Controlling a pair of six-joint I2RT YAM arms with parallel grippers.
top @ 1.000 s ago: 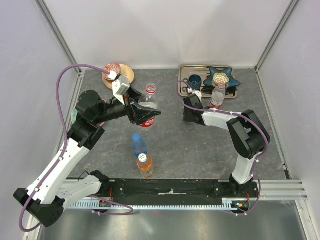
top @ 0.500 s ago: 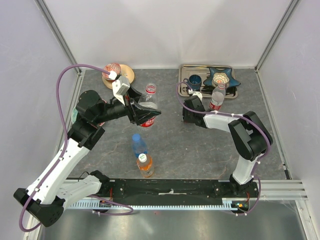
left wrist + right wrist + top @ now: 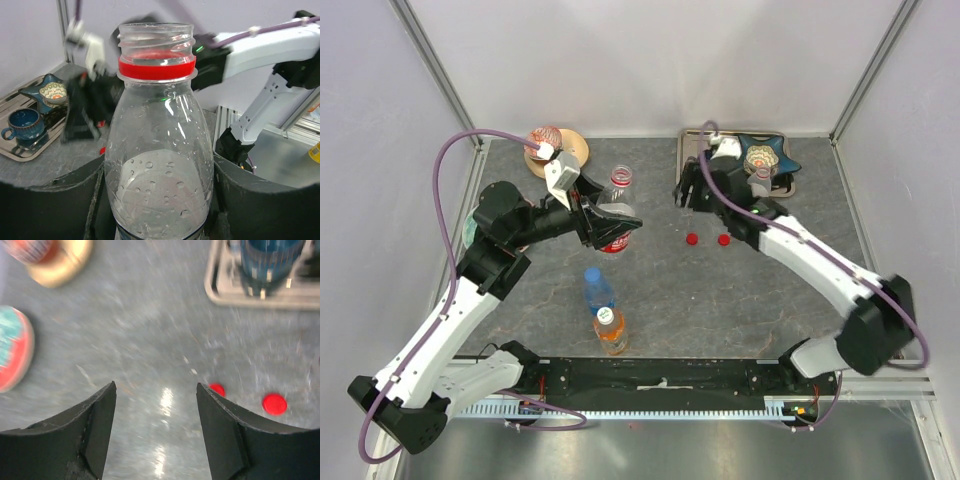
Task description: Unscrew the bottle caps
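Note:
I need to grab the clear bottle with my right gripper next, by its bare neck [image 3: 621,177]. The bottle's base then stays free to set it upright.
My left gripper [image 3: 611,226] [image 3: 159,200] is shut on a clear bottle [image 3: 615,215] [image 3: 159,150] with a red label. The bottle has a red neck ring [image 3: 156,67], and its threaded mouth is bare. Two red bottle caps [image 3: 691,239] [image 3: 723,239] lie loose on the table; the right wrist view shows them as cap [image 3: 217,389] and cap [image 3: 274,403]. Above and behind them, my right gripper [image 3: 686,194] [image 3: 156,390] hangs open, holding nothing. A second clear bottle [image 3: 760,186] stands by the tray, partly behind my right arm. The blue-tinted bottle [image 3: 598,290] and the orange bottle [image 3: 610,330] stand near the front, each with its cap on.
A metal tray [image 3: 692,140] [image 3: 220,295] at the back right holds a blue cup [image 3: 270,255] [image 3: 22,125] and a star-shaped dish [image 3: 765,155]. At the back left is a yellow plate [image 3: 570,148] carrying stacked bowls. A pink and teal object [image 3: 12,347] sits at the left.
My right gripper has opened, lifted and swung toward the back of the table. Two red caps now show on the table where it was. The left arm has kept still.

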